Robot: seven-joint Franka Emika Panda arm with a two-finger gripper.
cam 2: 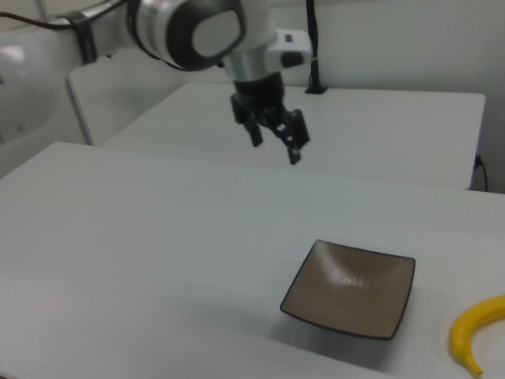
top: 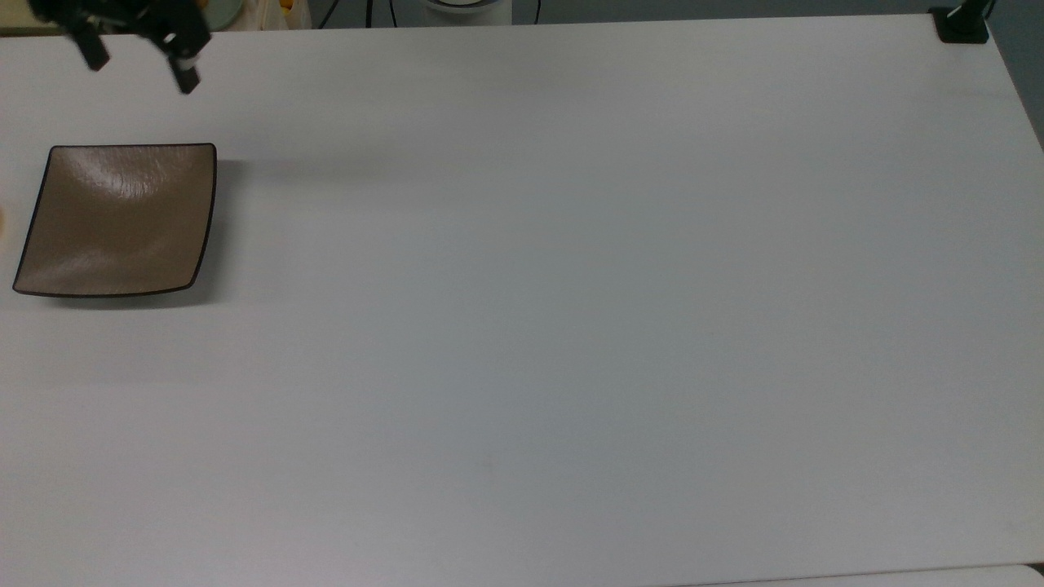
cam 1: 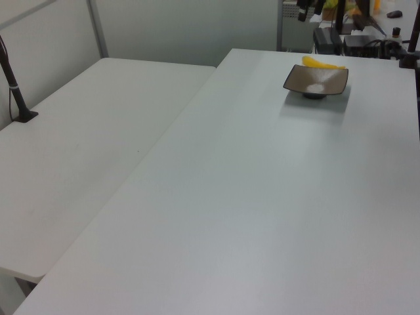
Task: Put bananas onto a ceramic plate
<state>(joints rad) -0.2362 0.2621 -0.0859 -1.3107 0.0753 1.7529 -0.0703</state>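
Note:
My gripper should next take hold of the yellow banana by its middle (cam 1: 321, 64), so that it can put the banana on the ceramic plate (cam 1: 315, 80).
The ceramic plate (top: 118, 218) is square and glossy tan-brown with a dark rim. It rests empty near the top view's left edge. In the right view the yellow banana (cam 2: 473, 332) lies on the table just right of the plate (cam 2: 351, 288), apart from it. In the left view the banana (cam 1: 321, 63) peeks out behind the plate (cam 1: 315, 80). My gripper (cam 2: 274, 146) hangs in the air beyond the plate, open, with nothing between its fingers. In the top view the gripper (top: 140, 69) hovers above the plate's upper edge.
The white table (top: 571, 326) stretches wide to the top view's right. A black clamp (top: 962, 24) sits at its upper right corner. A second white table (cam 1: 85, 131) with a black post (cam 1: 16, 92) adjoins in the left view. Equipment (cam 1: 357, 39) crowds the far end.

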